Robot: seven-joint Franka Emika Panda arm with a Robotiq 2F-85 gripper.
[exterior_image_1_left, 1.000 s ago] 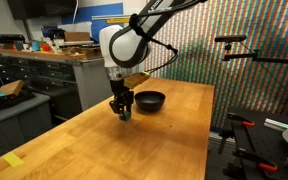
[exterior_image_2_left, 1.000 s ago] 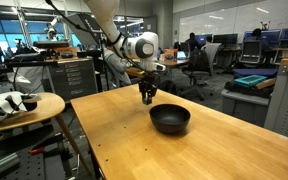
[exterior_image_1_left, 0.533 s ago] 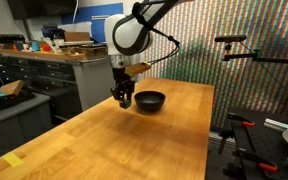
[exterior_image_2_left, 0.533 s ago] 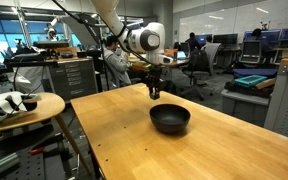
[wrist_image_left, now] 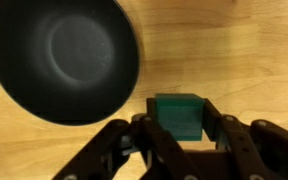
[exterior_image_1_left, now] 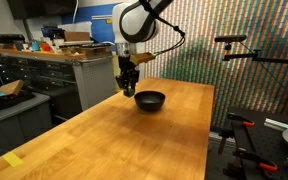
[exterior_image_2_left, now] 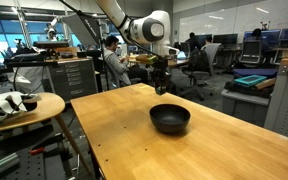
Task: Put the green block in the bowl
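The green block (wrist_image_left: 177, 114) moves over the bowl next, before my gripper opens. It hangs beside the bowl's rim and would drop onto the wooden table if released now.
My gripper (wrist_image_left: 179, 122) is shut on the green block (wrist_image_left: 177, 114), a small dark green cube held between the two fingers. In the wrist view the black bowl (wrist_image_left: 60, 55) lies below and to the upper left of the block, empty. In both exterior views the gripper (exterior_image_1_left: 129, 92) (exterior_image_2_left: 160, 90) hangs in the air above the wooden table, just beside the bowl (exterior_image_1_left: 150, 100) (exterior_image_2_left: 170, 118). The block shows as a small green shape between the fingertips in the exterior views.
The wooden table (exterior_image_1_left: 124, 140) (exterior_image_2_left: 184, 150) carries only the bowl. Workbenches and cabinets (exterior_image_1_left: 34, 70) stand beyond the table. A small round table with objects (exterior_image_2_left: 19, 105) stands to the side. A tripod (exterior_image_1_left: 246, 45) stands past the table edge.
The gripper has risen from the table surface with the green block and moved toward the bowl.
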